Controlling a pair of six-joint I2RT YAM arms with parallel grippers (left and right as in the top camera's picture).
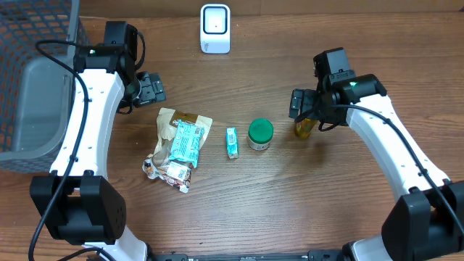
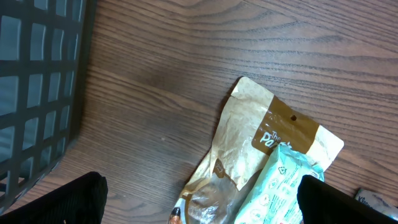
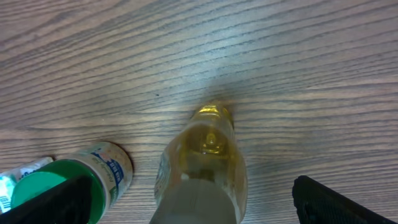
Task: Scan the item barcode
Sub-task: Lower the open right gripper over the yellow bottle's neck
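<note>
My right gripper needs to grab the yellow bottle next by its upper end from above, so the bottle's lower body stays uncovered for scanning its barcode.
A white barcode scanner stands at the table's far edge. Several items lie mid-table: a brown paper bag with a teal pack on it, a small teal packet, a green-lidded jar and a yellow bottle. My right gripper is open directly over the yellow bottle, whose body sits between the spread fingers untouched. My left gripper hangs open above the brown bag's upper end, holding nothing.
A grey plastic basket with openwork walls fills the far left corner, its wall close beside my left gripper. The green-lidded jar stands just left of the bottle, near my right gripper's left finger.
</note>
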